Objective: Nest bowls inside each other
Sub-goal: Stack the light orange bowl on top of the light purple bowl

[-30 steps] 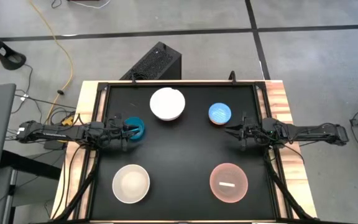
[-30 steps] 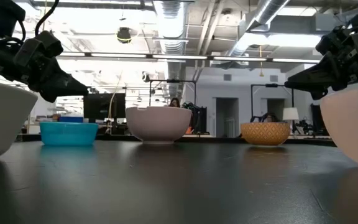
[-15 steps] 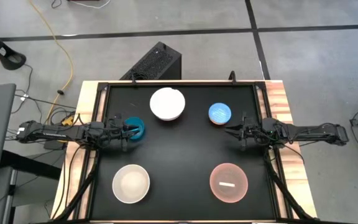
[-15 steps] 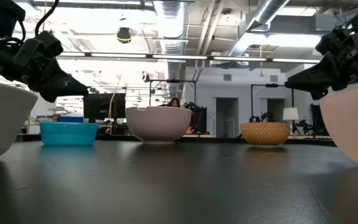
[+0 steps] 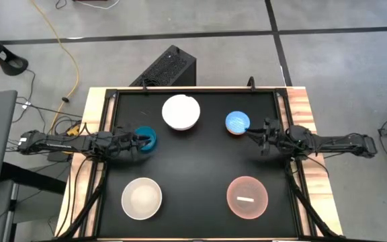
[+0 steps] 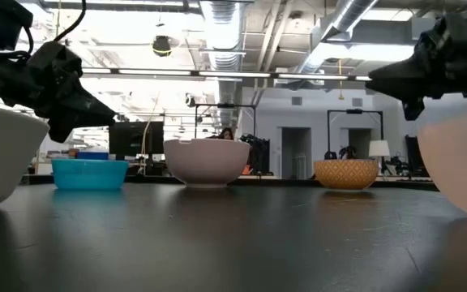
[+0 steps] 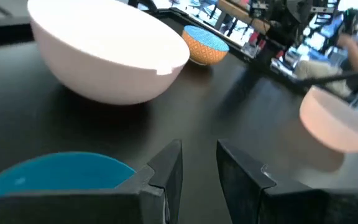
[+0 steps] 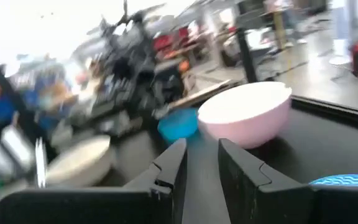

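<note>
I need to nest the pink bowl inside another bowl, so next I will use my right gripper to grab the pink bowl by its rim (image 5: 247,179).
Five bowls stand apart on the black tabletop (image 5: 200,161), each on its base. The white bowl (image 5: 181,112) is at the far middle and the light blue bowl (image 5: 238,123) to its right. The teal bowl (image 5: 146,138) is at the left. The cream bowl (image 5: 142,198) and the pink bowl (image 5: 247,197) stand near the front. My left gripper (image 7: 197,152) hovers level over the teal bowl's near rim (image 7: 55,174), open, holding nothing. My right gripper (image 8: 201,149) floats just beside the light blue bowl (image 8: 347,182), open, with nothing between its fingers.
Wooden strips (image 5: 308,114) border the black top on both sides. A black box (image 5: 166,67) sits on the floor beyond the far edge. Free tabletop lies in the middle between the bowls.
My right gripper has risen a little, tipped upward and rolled, its fingertips drawing toward the light blue bowl. My left gripper has rolled about its own axis without leaving its place. No bowl has moved.
</note>
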Controlling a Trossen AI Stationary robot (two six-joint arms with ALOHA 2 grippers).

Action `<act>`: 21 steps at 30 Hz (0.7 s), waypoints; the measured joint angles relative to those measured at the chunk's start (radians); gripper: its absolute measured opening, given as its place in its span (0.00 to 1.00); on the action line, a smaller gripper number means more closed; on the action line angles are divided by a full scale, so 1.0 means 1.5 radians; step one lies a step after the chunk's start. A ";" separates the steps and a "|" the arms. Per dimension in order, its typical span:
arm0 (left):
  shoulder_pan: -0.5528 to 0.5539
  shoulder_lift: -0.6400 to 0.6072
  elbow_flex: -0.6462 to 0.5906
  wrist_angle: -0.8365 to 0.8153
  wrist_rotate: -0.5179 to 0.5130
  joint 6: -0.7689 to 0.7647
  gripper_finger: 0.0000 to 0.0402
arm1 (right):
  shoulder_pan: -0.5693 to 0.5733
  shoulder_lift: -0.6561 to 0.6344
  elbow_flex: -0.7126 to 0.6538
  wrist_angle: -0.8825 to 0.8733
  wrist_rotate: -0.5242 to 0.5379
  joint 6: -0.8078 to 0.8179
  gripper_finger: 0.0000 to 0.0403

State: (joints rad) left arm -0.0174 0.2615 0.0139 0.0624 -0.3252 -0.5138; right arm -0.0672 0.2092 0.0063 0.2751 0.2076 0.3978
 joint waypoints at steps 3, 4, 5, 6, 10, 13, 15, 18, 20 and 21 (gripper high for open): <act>0.000 0.000 0.000 0.000 0.009 -0.059 0.22 | -0.005 0.005 0.017 0.002 -0.018 0.018 0.27; 0.000 0.000 0.000 0.000 0.009 -0.062 0.22 | -0.002 0.013 0.028 0.003 -0.033 0.016 0.27; 0.000 0.000 0.000 0.000 0.009 -0.060 0.22 | 0.004 0.024 0.040 0.005 -0.045 0.016 0.27; 0.000 0.000 0.000 0.000 0.009 -0.052 0.22 | 0.010 0.039 0.054 0.007 -0.048 0.016 0.27; 0.000 0.000 0.000 0.000 0.009 -0.036 0.22 | 0.045 0.134 0.121 -0.007 -0.041 0.015 0.27; 0.000 0.000 0.000 0.000 0.011 -0.047 0.22 | 0.074 0.229 0.186 -0.042 -0.036 0.014 0.27; 0.000 0.000 0.000 0.000 0.022 -0.047 0.22 | 0.091 0.294 0.239 -0.098 -0.034 0.014 0.27; 0.000 0.000 0.000 0.000 0.041 -0.045 0.22 | 0.111 0.391 0.336 -0.215 -0.034 0.014 0.27; 0.000 0.000 0.000 0.000 0.046 -0.045 0.22 | 0.125 0.455 0.407 -0.311 -0.034 0.014 0.27; 0.000 0.000 0.000 0.000 0.048 -0.045 0.22 | 0.134 0.488 0.444 -0.364 -0.033 0.014 0.27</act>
State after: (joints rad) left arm -0.0174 0.2618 0.0139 0.0620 -0.2536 -0.5808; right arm 0.1337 0.9417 0.6718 -0.2706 0.1574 0.4182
